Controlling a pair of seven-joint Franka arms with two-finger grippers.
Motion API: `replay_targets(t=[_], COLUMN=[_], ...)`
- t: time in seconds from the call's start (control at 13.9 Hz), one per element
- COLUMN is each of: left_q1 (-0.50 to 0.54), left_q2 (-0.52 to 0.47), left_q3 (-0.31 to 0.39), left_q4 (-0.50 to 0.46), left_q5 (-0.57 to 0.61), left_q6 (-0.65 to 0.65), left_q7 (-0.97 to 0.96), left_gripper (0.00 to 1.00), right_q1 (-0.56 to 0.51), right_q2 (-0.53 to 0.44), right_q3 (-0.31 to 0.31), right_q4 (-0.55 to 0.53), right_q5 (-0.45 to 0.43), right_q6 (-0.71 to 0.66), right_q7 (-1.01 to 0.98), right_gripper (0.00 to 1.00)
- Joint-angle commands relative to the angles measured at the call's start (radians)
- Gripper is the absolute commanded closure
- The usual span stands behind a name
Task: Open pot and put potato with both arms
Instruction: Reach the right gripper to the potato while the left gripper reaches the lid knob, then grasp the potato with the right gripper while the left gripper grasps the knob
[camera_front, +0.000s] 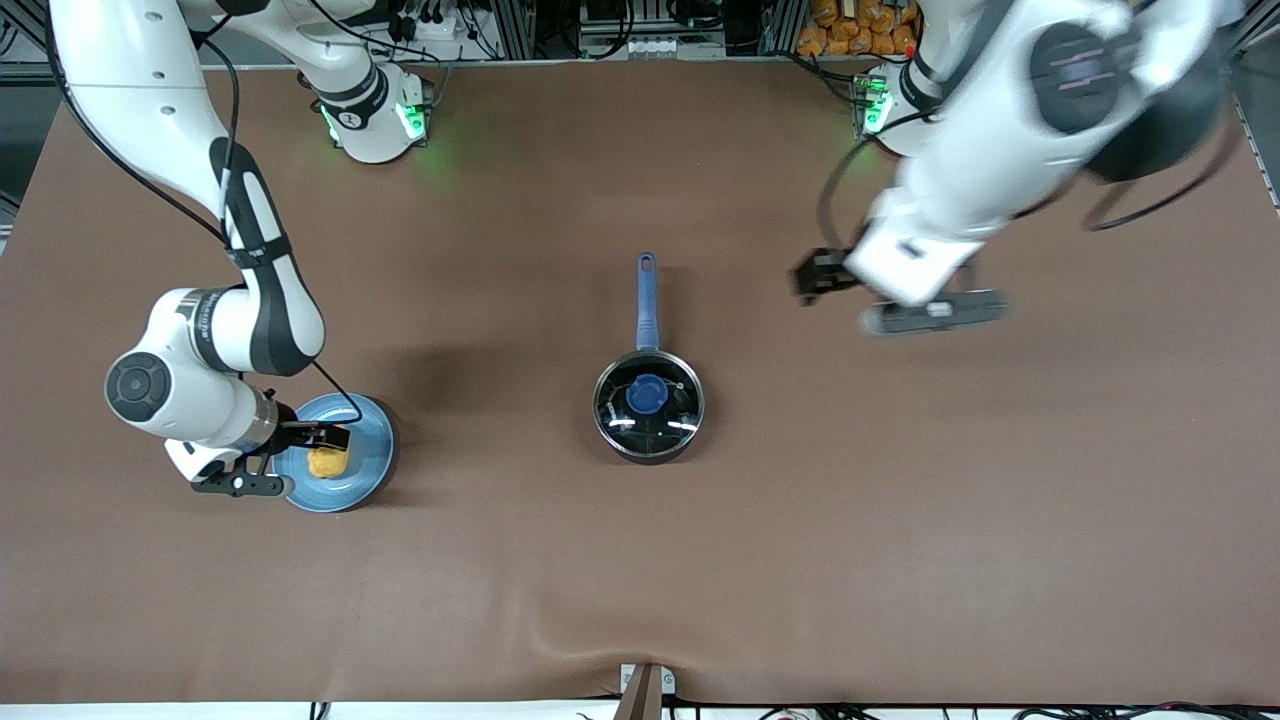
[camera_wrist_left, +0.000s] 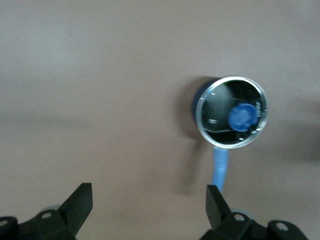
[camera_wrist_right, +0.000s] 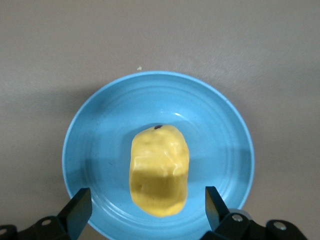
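My right gripper's fingers hang short of the potato's middle in the right wrist view, so it lowers next, before closing on the potato.
The black pot (camera_front: 649, 456) stands at the table's middle, its blue handle (camera_front: 647, 300) pointing toward the robots' bases. The clear glass lid (camera_front: 620, 412) with a blue knob (camera_front: 647, 394) sits on it. The yellow-orange potato (camera_front: 328, 462) lies on a light-blue plate (camera_front: 372, 470) toward the right arm's end. My right gripper (camera_front: 335, 443) hangs open just over the potato (camera_wrist_right: 159, 170), one finger on each side, not touching; its own view shows it (camera_wrist_right: 148, 206) over the plate (camera_wrist_right: 100, 135). My left gripper (camera_front: 818, 275) is open and empty in the air over bare table beside the pot's handle; its view (camera_wrist_left: 149, 206) shows the lidded pot (camera_wrist_left: 220, 167) farther off.
The brown cloth table (camera_front: 900, 500) carries only the pot and the plate. Both arm bases stand along the table's edge farthest from the front camera. A small bracket (camera_front: 645, 690) sits at the edge nearest the front camera.
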Motion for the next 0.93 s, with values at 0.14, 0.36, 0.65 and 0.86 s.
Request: replay_targets(t=[0.14, 0.36, 0.65, 0.86], left_q1=[-0.137, -0.2, -0.238, -0.238], left_q2=[0.15, 0.234, 0.32, 0.354], left_q3=[0.012, 0.014, 0.015, 0.017], left_q4=[0.026, 0.027, 0.027, 0.041], left_q5=[0.004, 0.103, 0.171, 0.174], left_q6=[0.157, 0.26, 0.346, 0.406], left_q7=[-0.095, -0.182, -0.245, -0.245], left_gripper=[0.0, 0.0, 0.0, 0.0], right_q1=[0.012, 0.024, 0.031, 0.041], right_q2=[0.049, 0.069, 0.067, 0.061], right_q3=[-0.002, -0.002, -0.003, -0.003], right_q4=[-0.008, -0.007, -0.001, 0.007], right_q5=[0.031, 0.03, 0.022, 0.019], right_q6=[0.061, 0.09, 0.09, 0.087], right_q7=[-0.016, -0.03, -0.079, -0.08], right_gripper=[0.0, 0.0, 0.53, 1.0])
